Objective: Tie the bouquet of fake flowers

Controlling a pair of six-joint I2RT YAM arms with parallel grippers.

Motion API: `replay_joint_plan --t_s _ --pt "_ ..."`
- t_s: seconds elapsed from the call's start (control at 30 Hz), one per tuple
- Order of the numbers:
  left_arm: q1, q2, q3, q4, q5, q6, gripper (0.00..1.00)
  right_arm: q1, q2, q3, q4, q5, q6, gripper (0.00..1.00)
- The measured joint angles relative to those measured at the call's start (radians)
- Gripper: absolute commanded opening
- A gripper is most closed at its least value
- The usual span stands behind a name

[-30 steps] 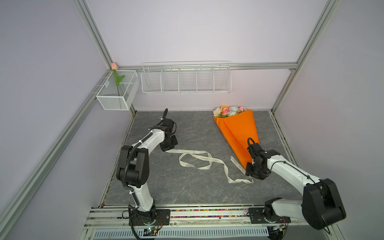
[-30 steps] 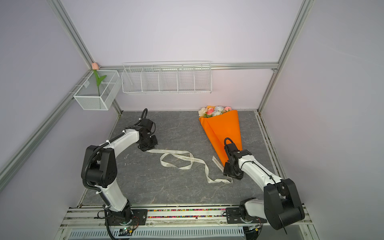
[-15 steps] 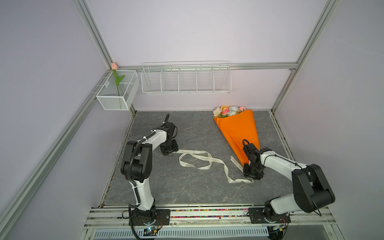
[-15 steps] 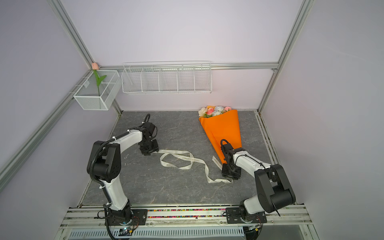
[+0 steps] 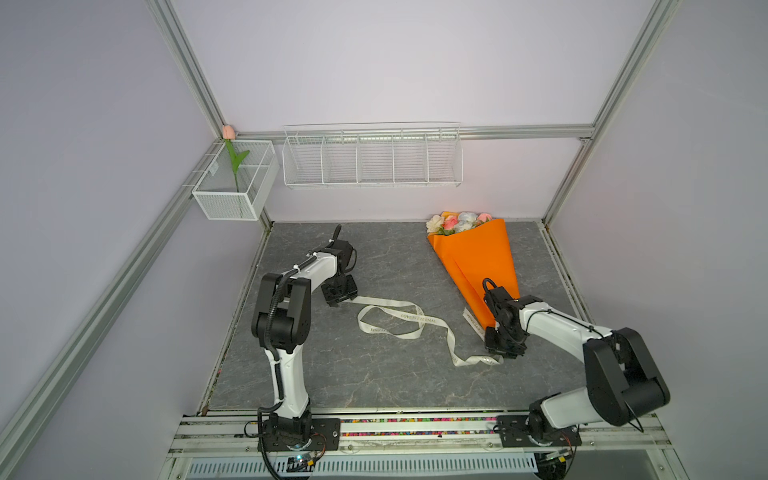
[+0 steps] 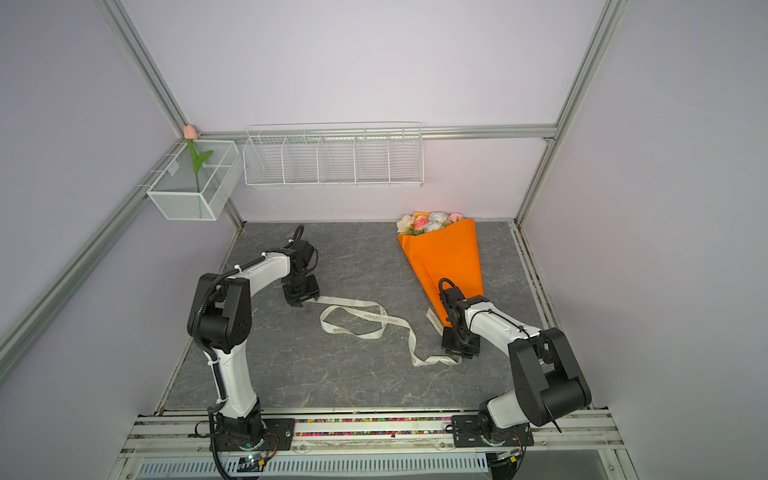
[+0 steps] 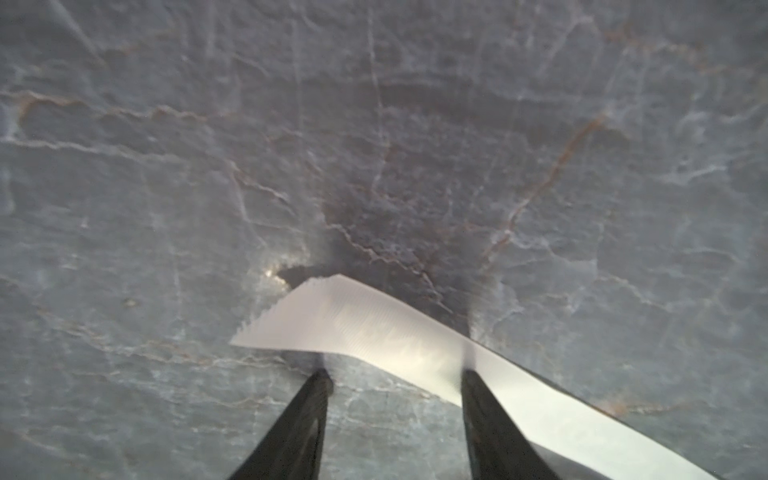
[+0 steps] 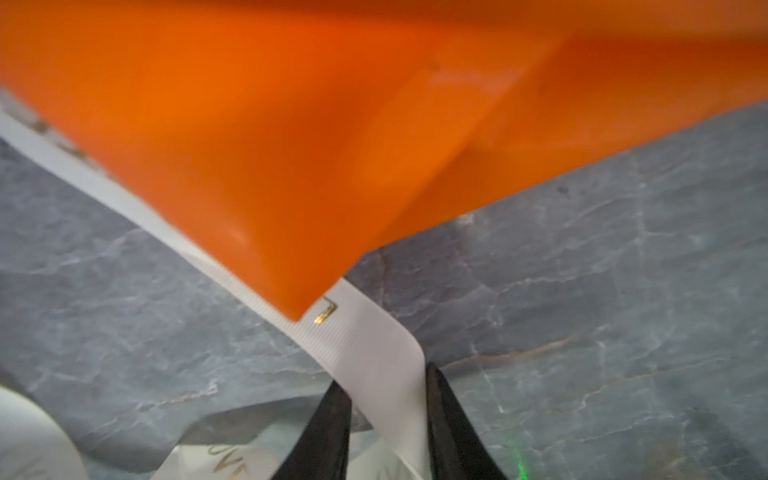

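Note:
I should close my left gripper now: the white ribbon's end (image 5: pixel 357 301) (image 7: pixel 396 348) runs across the gap between its fingers, and they reach down to the table.
The bouquet of fake flowers (image 5: pixel 473 257) (image 6: pixel 444 257) lies at the back right of the grey table, rolled in an orange paper cone with the blooms toward the back wall. A white printed ribbon (image 5: pixel 417 318) (image 6: pixel 380 318) loops across the table from the cone's tip to the left. My left gripper (image 5: pixel 340 301) (image 6: pixel 305 301) (image 7: pixel 397 380) stands open at the ribbon's left end (image 7: pixel 374 328); the ribbon lies loose against one finger. My right gripper (image 5: pixel 500 353) (image 6: pixel 457 353) (image 8: pixel 384 382) sits at the cone's tip (image 8: pixel 291 145). Its fingers stand narrowly apart with the ribbon (image 8: pixel 365 332) running between them.
A white mesh box (image 5: pixel 235 187) with a single pink tulip (image 5: pixel 228 133) hangs on the left wall. A white wire rack (image 5: pixel 372 158) hangs on the back wall. Aluminium frame posts bound the table, and a rail runs along its front edge.
My left gripper moved in over the ribbon's left end. My right gripper came down over the ribbon at the cone's tip, its jaws narrowing.

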Motion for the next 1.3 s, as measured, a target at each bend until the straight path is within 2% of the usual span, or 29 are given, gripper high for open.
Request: replay_joint_plan --t_s 0.17,0.23,0.37,0.7,0.87,1.07,1.17,1.3 --pt "0.003 0.014 0.018 -0.001 -0.003 -0.001 0.27 0.010 -0.001 0.000 0.000 0.021 -0.008 0.15" --pt "0.003 0.018 0.024 0.002 -0.007 0.003 0.18 0.015 -0.003 -0.001 -0.003 0.032 -0.009 0.09" --pt "0.003 0.021 0.028 0.025 -0.015 0.010 0.01 0.031 -0.039 -0.002 -0.002 0.043 -0.006 0.06" --pt "0.006 -0.007 -0.006 0.066 -0.026 0.032 0.00 0.064 -0.361 -0.003 -0.027 0.059 -0.004 0.06" --pt "0.043 -0.106 -0.078 0.064 -0.025 0.032 0.00 0.064 -0.520 0.006 -0.098 0.145 0.034 0.06" --pt "0.197 -0.406 -0.098 0.037 -0.033 0.034 0.00 0.050 -0.686 0.136 -0.270 0.353 0.115 0.06" --pt "0.318 -0.558 -0.098 0.013 -0.042 0.046 0.00 0.035 -0.776 0.221 -0.335 0.459 0.158 0.06" --pt "0.467 -0.690 -0.098 -0.028 -0.046 0.075 0.00 0.015 -0.859 0.319 -0.434 0.607 0.204 0.06"
